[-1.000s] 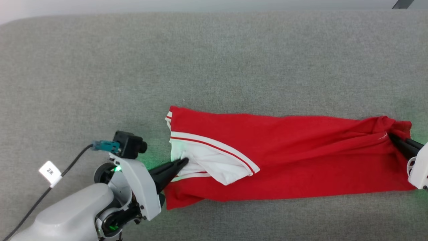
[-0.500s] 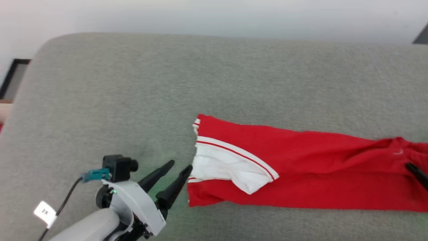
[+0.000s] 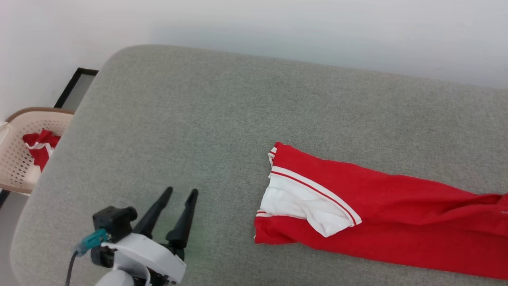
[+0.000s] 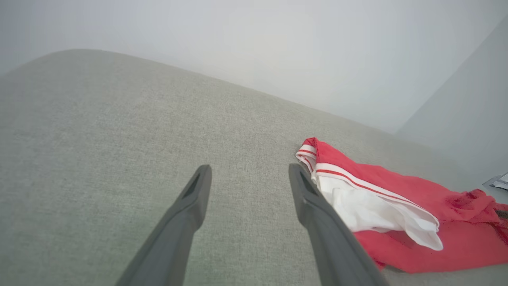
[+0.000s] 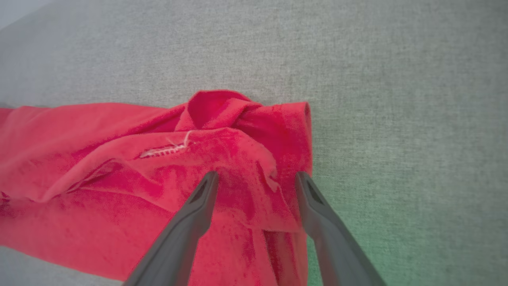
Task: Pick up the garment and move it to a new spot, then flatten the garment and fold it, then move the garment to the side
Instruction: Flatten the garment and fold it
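I should next use my right gripper to grab the garment (image 3: 377, 222) by its bunched red end fold (image 3: 495, 205), so that I can fold the garment over on itself.
The garment (image 3: 377, 222), a bright red jersey with white double-stripe trim and a white panel, lies as a long folded strip on the grey cushioned surface (image 3: 198, 119). My left gripper (image 3: 181, 191) stands open to the left of the garment's white-panel end, apart from it, with nothing between its fingers. In the left wrist view the left gripper (image 4: 249, 169) points past the garment (image 4: 397, 190), which lies to its right. In the right wrist view my right gripper (image 5: 257, 174) is open over the bunched end of the garment (image 5: 119, 159), its fingers spread apart above the cloth.
A beige perforated basket (image 3: 16, 159) stands off the surface's left end, with a small crumpled red scrap (image 3: 39, 145) inside. A white wall runs behind. Bare grey surface stretches behind and left of the garment.
Both grippers have opened and let go of the garment's ends. The left gripper has drawn back to the left of the cloth. The head camera has turned, shifting the whole picture.
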